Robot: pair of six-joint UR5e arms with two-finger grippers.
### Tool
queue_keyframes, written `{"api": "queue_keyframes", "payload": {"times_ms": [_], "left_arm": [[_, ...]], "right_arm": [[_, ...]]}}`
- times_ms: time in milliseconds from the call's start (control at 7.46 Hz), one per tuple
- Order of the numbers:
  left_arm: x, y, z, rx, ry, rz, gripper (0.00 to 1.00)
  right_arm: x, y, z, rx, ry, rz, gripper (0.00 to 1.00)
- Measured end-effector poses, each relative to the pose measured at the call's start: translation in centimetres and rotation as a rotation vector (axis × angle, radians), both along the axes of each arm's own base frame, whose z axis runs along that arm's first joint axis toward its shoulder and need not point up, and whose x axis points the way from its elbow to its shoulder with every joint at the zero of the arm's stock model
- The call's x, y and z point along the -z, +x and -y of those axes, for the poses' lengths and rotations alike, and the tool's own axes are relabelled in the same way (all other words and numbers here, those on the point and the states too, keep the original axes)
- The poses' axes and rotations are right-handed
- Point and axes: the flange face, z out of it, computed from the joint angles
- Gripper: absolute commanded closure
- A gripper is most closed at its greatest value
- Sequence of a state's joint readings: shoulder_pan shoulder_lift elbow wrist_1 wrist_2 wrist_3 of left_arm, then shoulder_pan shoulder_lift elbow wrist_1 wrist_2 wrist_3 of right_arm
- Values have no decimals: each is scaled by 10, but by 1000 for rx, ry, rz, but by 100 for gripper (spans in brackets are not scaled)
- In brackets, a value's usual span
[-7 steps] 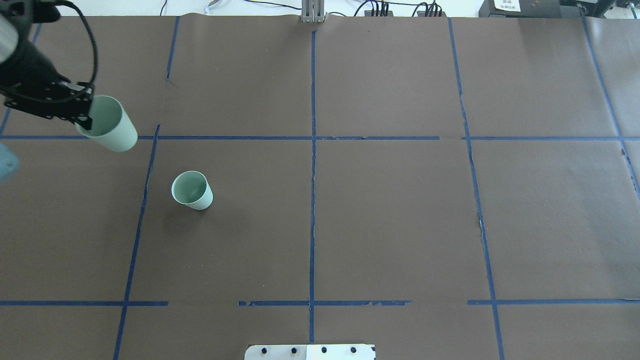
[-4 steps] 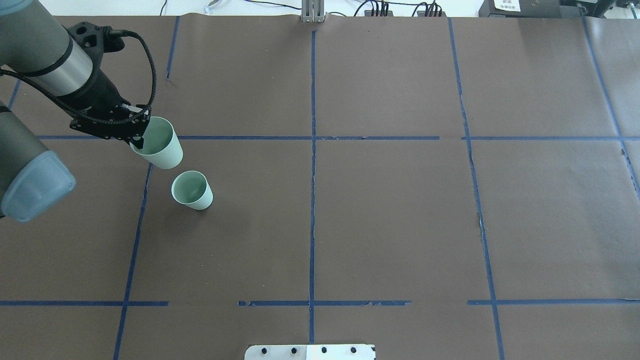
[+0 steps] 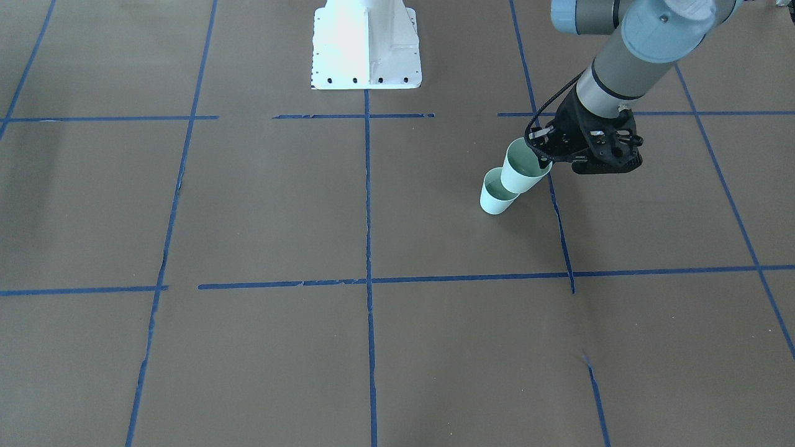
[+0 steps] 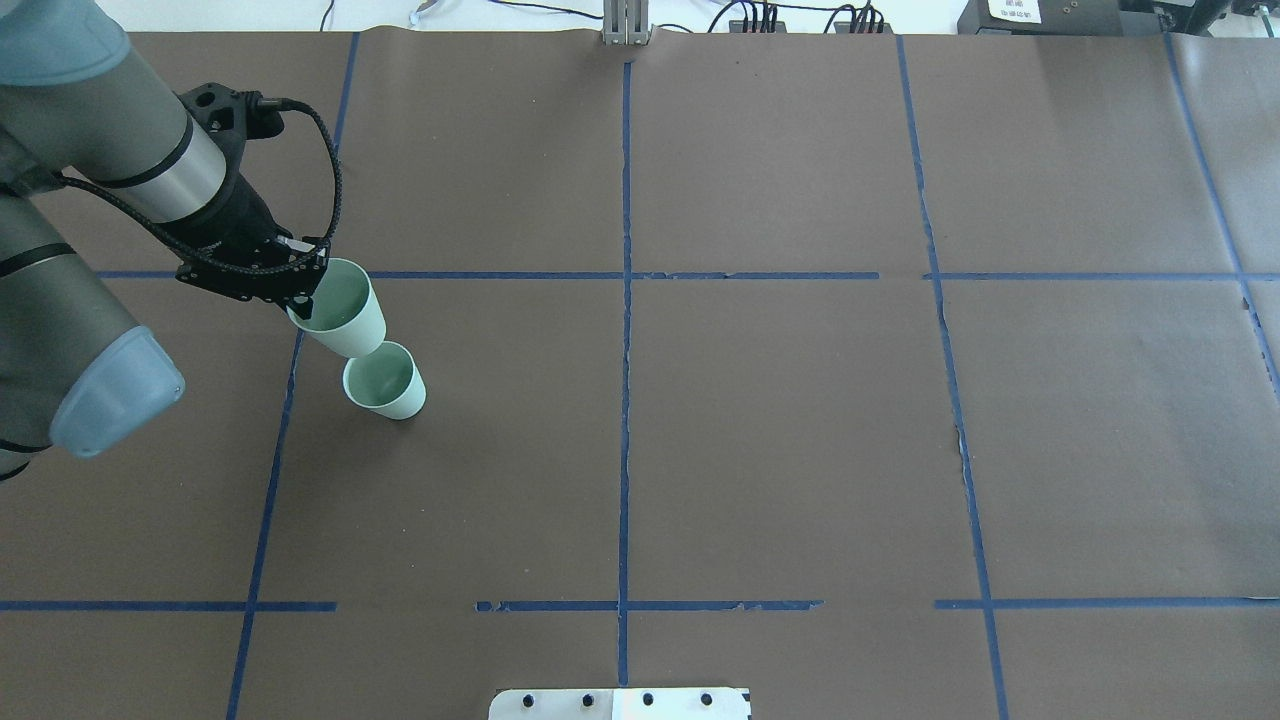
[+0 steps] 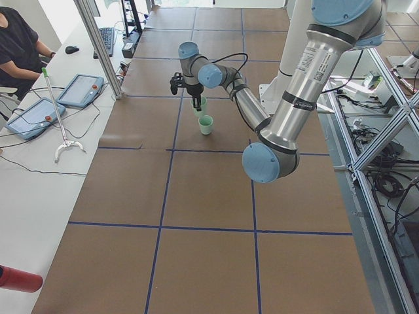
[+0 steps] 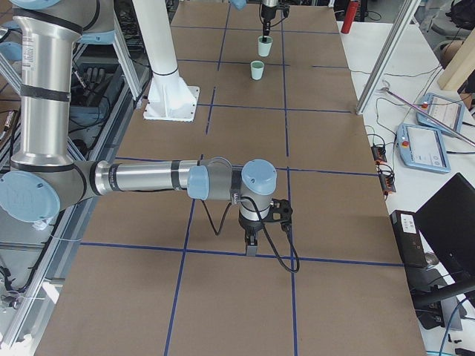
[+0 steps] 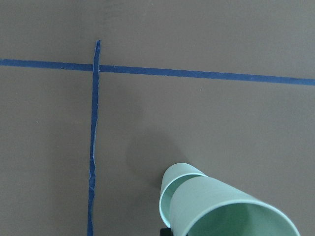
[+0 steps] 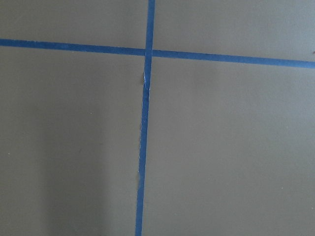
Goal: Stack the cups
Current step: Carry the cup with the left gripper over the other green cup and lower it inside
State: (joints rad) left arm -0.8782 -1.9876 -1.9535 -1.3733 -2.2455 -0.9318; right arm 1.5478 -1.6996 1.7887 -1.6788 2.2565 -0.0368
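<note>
My left gripper should wait to release the held cup until I move its base into the standing cup's opening (image 3: 494, 183), because the held cup has its lower edge (image 3: 510, 190) past the standing cup's rim.
Two pale mint-green cups. One cup (image 4: 385, 382) stands upright on the brown table, left of centre; it also shows in the front view (image 3: 495, 198) and the left wrist view (image 7: 168, 196). My left gripper (image 4: 305, 293) is shut on the rim of the second cup (image 4: 345, 312), which it holds upright. This cup's base is just over the standing cup's rim; it also shows in the front view (image 3: 522, 169) and the left wrist view (image 7: 224, 209). I cannot tell if they touch. My right gripper (image 6: 252, 245) hangs low over the table's far right part, seen only from the side; I cannot tell its state.
Blue tape lines (image 4: 625, 300) divide the brown table cover. The white robot base plate (image 3: 366, 43) sits at the robot's edge. A side table with tablets (image 5: 78, 88) and a seated person (image 5: 19, 39) lies beyond the table's far edge.
My left arm has carried the held cup to the right and nearer, from the table's left edge to just over the standing cup. The standing cup has not moved.
</note>
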Motion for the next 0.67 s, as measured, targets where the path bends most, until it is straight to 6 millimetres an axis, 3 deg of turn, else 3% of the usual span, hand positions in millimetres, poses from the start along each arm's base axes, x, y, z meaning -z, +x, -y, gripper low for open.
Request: {"api": "queue_keyframes", "payload": {"times_ms": [670], "left_arm": [[-27, 22, -12, 3, -12, -30, 100]], "right_arm": [[0, 0, 0, 0, 1, 0, 0]]}}
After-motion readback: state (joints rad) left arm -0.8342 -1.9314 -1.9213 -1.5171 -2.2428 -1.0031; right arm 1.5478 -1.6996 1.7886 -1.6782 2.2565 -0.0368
